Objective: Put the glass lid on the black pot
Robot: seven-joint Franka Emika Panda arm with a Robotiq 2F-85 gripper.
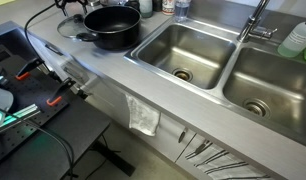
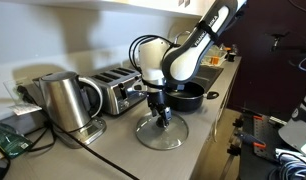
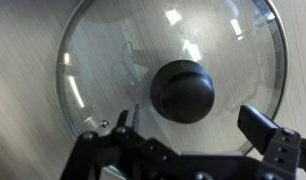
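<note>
The knob is between my fingers, which are at its level just above the glass, so my gripper needs to close on the knob.
The glass lid (image 3: 113,60) lies flat on the pale counter, with its dark knob (image 3: 183,90) at the centre. In an exterior view the lid (image 2: 173,138) sits in front of the toaster. My gripper (image 3: 191,120) is open directly over the lid, one finger on each side of the knob and not closed on it. In an exterior view the gripper (image 2: 160,116) points straight down at the knob. The black pot (image 1: 113,25) stands uncovered on the counter beside the sink, and it shows behind the arm in an exterior view (image 2: 190,97).
A steel kettle (image 2: 63,100) and a toaster (image 2: 118,88) stand against the wall beside the lid. A double steel sink (image 1: 183,50) with a faucet (image 1: 255,20) lies beyond the pot. A cloth (image 1: 143,115) hangs off the counter front.
</note>
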